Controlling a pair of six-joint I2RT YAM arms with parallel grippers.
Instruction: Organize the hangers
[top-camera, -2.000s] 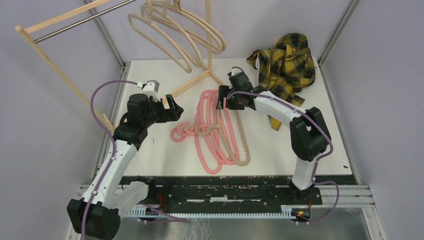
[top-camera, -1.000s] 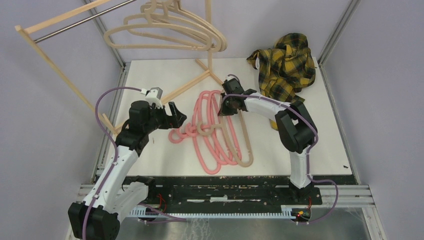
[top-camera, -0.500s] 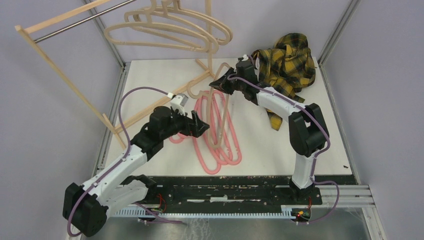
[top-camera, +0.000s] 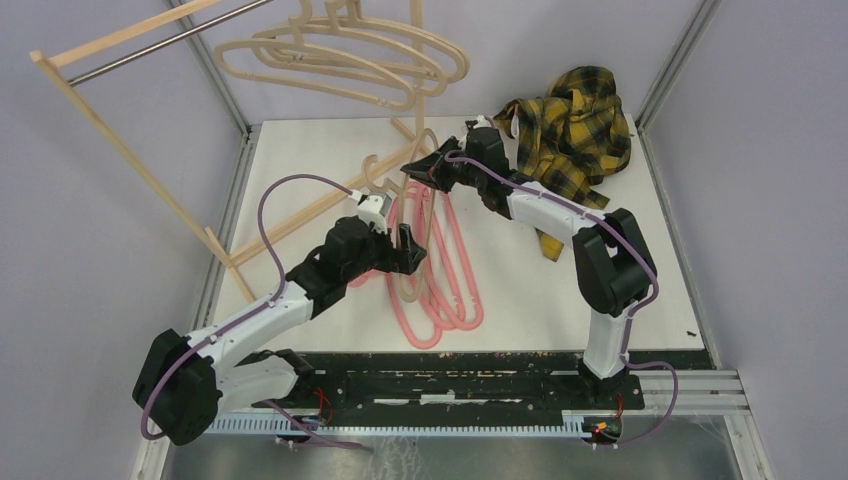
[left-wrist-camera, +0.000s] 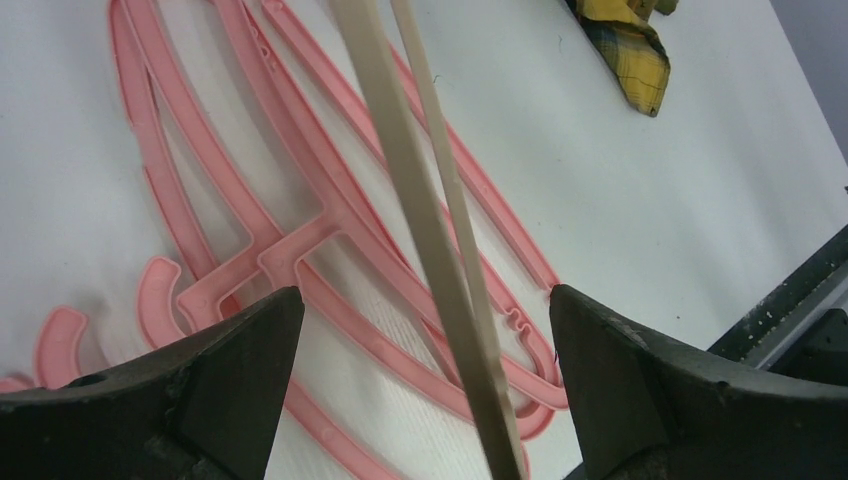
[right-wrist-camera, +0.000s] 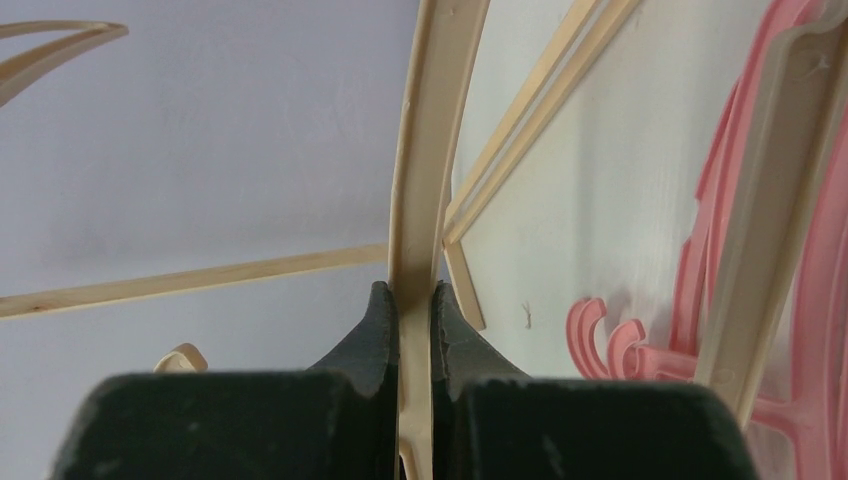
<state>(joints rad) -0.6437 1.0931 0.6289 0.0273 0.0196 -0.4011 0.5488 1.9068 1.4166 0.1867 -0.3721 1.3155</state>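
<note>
The hanger's hook should stay free to hang on the rack's bar, so my left gripper should grab the beige hanger's bar, away from the hanger's hook.
My right gripper (top-camera: 420, 167) is shut on a beige hanger (top-camera: 408, 288) and holds it tilted up off the table, hook end toward the rack. In the right wrist view the black pads (right-wrist-camera: 378, 330) pinch its thin bar (right-wrist-camera: 430, 150). My left gripper (top-camera: 412, 250) stands open astride the lower part of that hanger; in the left wrist view its beige bar (left-wrist-camera: 420, 220) runs between the wide-apart fingers (left-wrist-camera: 230, 380) without touching them. Several pink hangers (top-camera: 445, 275) lie stacked on the white table under it, pink hangers (left-wrist-camera: 250, 200) filling the left wrist view. More beige hangers (top-camera: 350, 55) hang on the rail.
The wooden rack (top-camera: 130, 160) with its metal rail (top-camera: 150, 48) stands at the back left, its foot (top-camera: 320, 205) lying across the table beside my left arm. A yellow plaid shirt (top-camera: 570, 125) lies crumpled at the back right, a corner showing as the shirt (left-wrist-camera: 630, 50) in the left wrist view.
My left gripper has moved right, from beside the pink hooks to astride the raised beige hanger. The right gripper shifted slightly left with the hanger. The hangers on the rail swung.
</note>
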